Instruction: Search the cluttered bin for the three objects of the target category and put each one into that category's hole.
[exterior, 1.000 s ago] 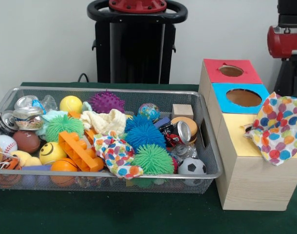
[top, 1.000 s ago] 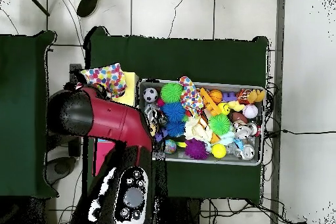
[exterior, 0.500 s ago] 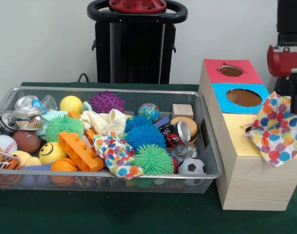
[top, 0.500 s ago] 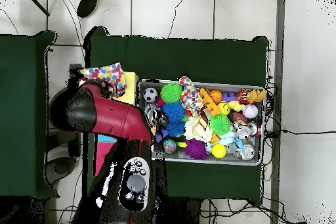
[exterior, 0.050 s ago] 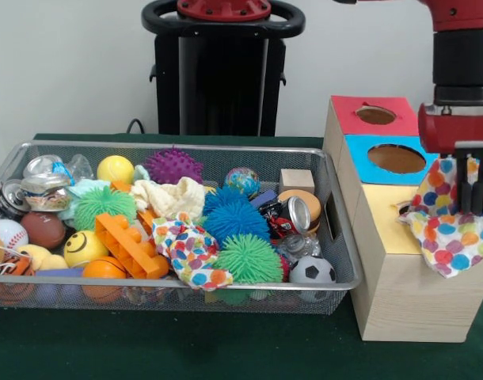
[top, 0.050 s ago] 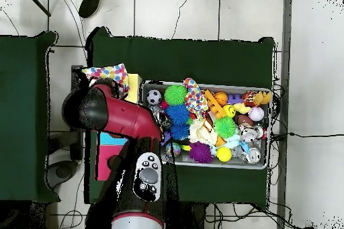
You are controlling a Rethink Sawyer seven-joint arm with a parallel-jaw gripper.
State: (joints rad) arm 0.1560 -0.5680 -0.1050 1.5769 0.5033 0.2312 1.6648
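I should next pinch that raised fold (exterior, 0.050 s ago: 472, 190) with my gripper, because a fold of the polka-dot cloth stands up while the rest lies slack (exterior, 0.050 s ago: 447, 237) over the yellow top.
A polka-dot cloth (exterior, 0.050 s ago: 454, 237) lies over the yellow box top (exterior, 0.050 s ago: 384, 218) and hangs off its right side; in the overhead view this cloth (top, 0.050 s ago: 104, 74) sticks out past the arm. My gripper (exterior, 0.050 s ago: 473, 194) stands upright on it, closed, with a fold of the cloth showing between the two fingertips. A second polka-dot cloth (exterior, 0.050 s ago: 190, 249) lies in the wire bin (exterior, 0.050 s ago: 186, 283) near the front. A cream cloth (exterior, 0.050 s ago: 170, 196) sits further back among the toys. The overhead view hides the gripper under the red arm (top, 0.050 s ago: 114, 115).
The box also has a blue section with a round hole (exterior, 0.050 s ago: 396, 158) and a red section with a smaller hole (exterior, 0.050 s ago: 375, 115). The bin holds spiky balls, cans, an orange brick (exterior, 0.050 s ago: 129, 244), a soccer ball (exterior, 0.050 s ago: 311, 271) and several other balls.
The arm swung in from the right edge and the gripper came down onto the polka-dot cloth on the box. The cloth's top edge now sits lower.
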